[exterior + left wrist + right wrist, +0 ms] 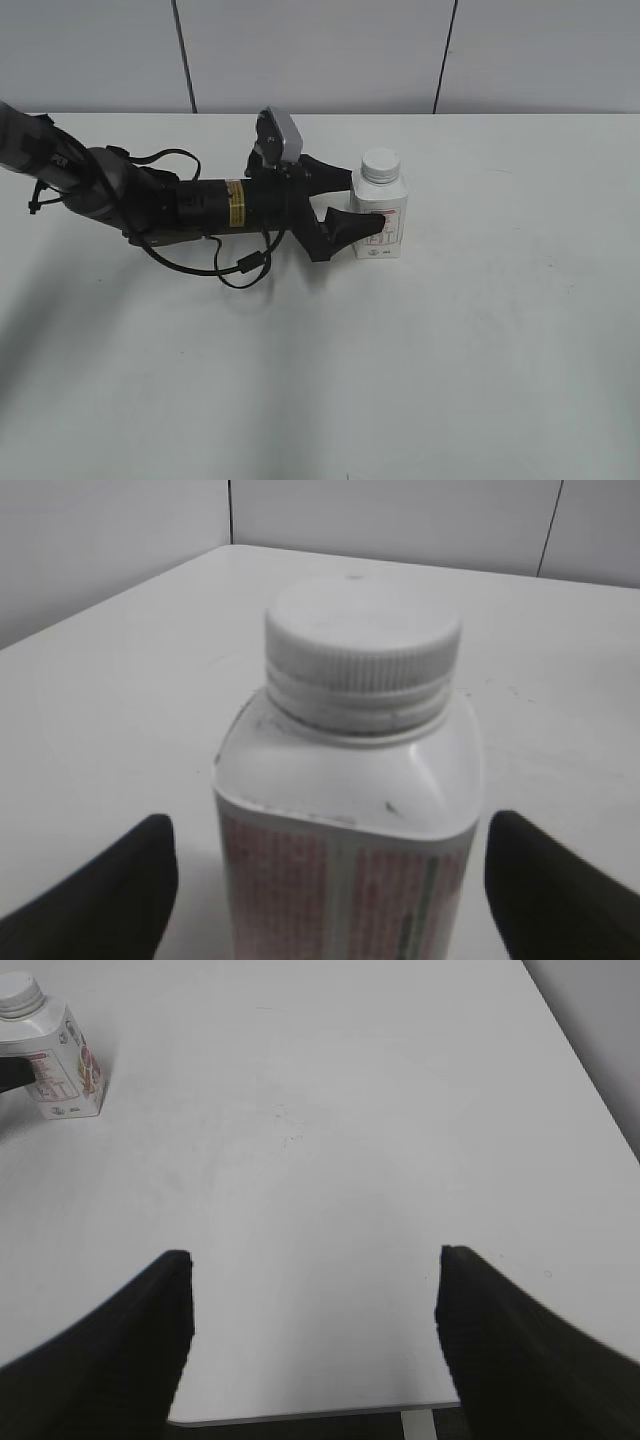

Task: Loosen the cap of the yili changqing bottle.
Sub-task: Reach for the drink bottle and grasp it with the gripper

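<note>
My right gripper should grab the bottle by its ribbed cap point(381, 165) point(20, 995), because the fingers of my left gripper are below it on either side of the bottle's body.
The white yili changqing bottle point(381, 218) stands upright on the white table point(450, 350), with its ribbed white cap point(381, 165) on. My left gripper point(358, 202) reaches in from the left, open, with one black finger on each side of the bottle's body. In the left wrist view the bottle point(350, 800) and cap point(362, 640) fill the middle, and a gap shows between each finger of the left gripper point(330, 885) and the label. My right gripper point(315, 1260) is open and empty over bare table; its view shows the bottle point(65, 1060) and cap point(20, 995) far off at top left.
The left arm and its cables point(180, 205) lie low over the table's left half. The table's near edge point(300, 1415) shows in the right wrist view. A grey panelled wall point(320, 50) stands behind the table.
</note>
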You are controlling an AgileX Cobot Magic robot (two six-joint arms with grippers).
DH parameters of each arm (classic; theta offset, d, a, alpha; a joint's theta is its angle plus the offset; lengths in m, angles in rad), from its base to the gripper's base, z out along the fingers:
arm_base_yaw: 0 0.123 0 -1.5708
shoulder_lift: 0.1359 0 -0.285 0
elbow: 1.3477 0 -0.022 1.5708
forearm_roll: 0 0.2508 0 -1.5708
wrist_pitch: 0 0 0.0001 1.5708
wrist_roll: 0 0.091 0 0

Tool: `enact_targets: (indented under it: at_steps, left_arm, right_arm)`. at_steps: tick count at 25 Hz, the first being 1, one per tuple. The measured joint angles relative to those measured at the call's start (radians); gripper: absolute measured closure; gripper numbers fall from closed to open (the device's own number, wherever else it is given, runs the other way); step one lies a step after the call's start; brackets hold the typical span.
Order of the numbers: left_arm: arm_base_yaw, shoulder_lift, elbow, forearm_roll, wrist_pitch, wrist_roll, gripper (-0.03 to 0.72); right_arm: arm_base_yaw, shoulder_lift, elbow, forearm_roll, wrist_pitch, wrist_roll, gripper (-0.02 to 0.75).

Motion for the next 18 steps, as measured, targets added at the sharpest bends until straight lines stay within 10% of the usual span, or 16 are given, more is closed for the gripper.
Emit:
enact_targets:
  at_steps: [18]
  left_arm:
    - [-0.001,0.001,-0.001,0.012,0.013,-0.007,0.266]
  right_arm:
    - [0.000,0.058,-0.033,0.000,-0.023,0.000,0.146]
